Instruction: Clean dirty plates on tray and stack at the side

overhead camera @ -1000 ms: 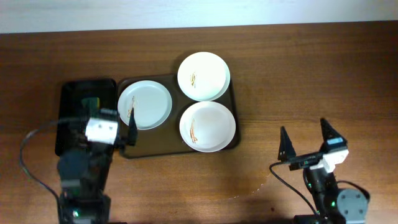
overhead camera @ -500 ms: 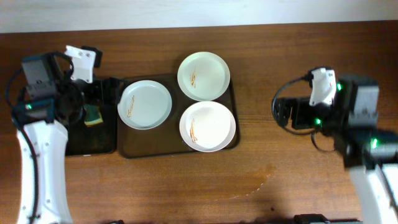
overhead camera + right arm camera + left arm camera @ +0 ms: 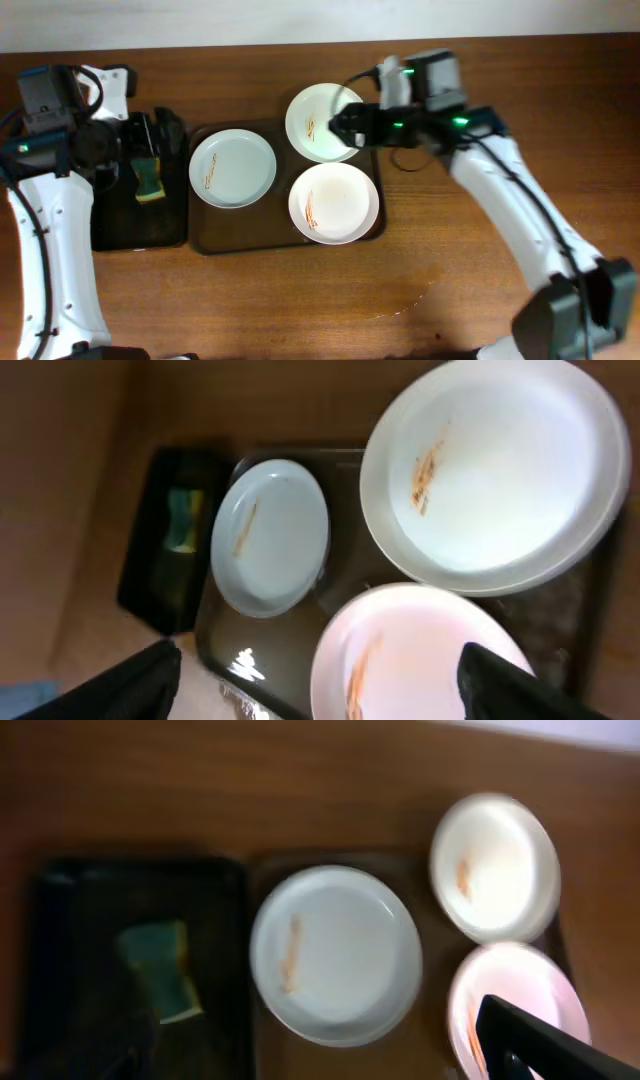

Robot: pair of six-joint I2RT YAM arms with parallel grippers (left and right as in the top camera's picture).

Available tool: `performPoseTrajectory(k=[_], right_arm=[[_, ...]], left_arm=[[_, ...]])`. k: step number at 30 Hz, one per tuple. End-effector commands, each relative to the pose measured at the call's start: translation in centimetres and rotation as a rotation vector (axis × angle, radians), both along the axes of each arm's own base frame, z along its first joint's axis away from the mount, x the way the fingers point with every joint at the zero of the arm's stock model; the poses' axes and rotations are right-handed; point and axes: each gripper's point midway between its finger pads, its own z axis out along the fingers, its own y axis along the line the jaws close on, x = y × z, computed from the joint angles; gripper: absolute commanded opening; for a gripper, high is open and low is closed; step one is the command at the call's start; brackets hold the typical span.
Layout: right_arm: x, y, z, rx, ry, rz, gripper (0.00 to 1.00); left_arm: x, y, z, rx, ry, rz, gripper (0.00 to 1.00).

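Observation:
My left gripper needs to grab the sponge by its green side [image 3: 147,177] [image 3: 156,966] next. The yellow side will then be free to wipe the dirty plates.
Three white plates with orange-brown smears rest on the dark brown tray [image 3: 285,246]: a left plate [image 3: 232,168], a back right plate [image 3: 318,118] overhanging the rim, and a front right plate [image 3: 333,203]. My left gripper [image 3: 155,133] is open and empty above the black tray, left of the plates. My right gripper [image 3: 346,126] is open and empty above the back right plate. The left wrist view shows the left plate [image 3: 335,955] and my open fingers [image 3: 320,1058]. The right wrist view shows the back right plate [image 3: 495,470], the front right plate [image 3: 420,655] and my open fingers [image 3: 340,685].
A narrower black tray [image 3: 120,225] lies left of the brown tray, with a green and yellow sponge [image 3: 149,180] on it. The sponge also shows in the left wrist view [image 3: 160,970] and the right wrist view [image 3: 182,518]. Bare wooden table lies to the right and front.
My left arm has shifted left over the black tray. My right arm has swung left from the table's right side to above the back right plate. The plates have not moved.

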Motion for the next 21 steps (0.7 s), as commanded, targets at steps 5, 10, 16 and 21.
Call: performPoseTrajectory(k=[5, 10, 16, 21], right_arm=[[3.8, 8.4, -3.7, -0.144, 0.0, -0.063, 0.74], [3.4, 11.9, -9.8, -0.179, 0.079, -0.084, 0.61], [3.5, 13.3, -16.1, -0.236, 0.131, -0.133, 0.51], [2.7, 14.6, -19.0, -0.228, 0.168, -0.083, 0.4]], left_arm=[[1.7, 5.8, -0.6, 0.116, 0.148, 0.328, 0.98], [1.9, 8.9, -3.4, 0.249, 0.234, 0.42, 0.91], [2.9, 9.5, -6.4, 0.251, 0.29, 0.426, 0.91], [3.1, 9.8, -8.8, 0.261, 0.35, 0.425, 0.91]])
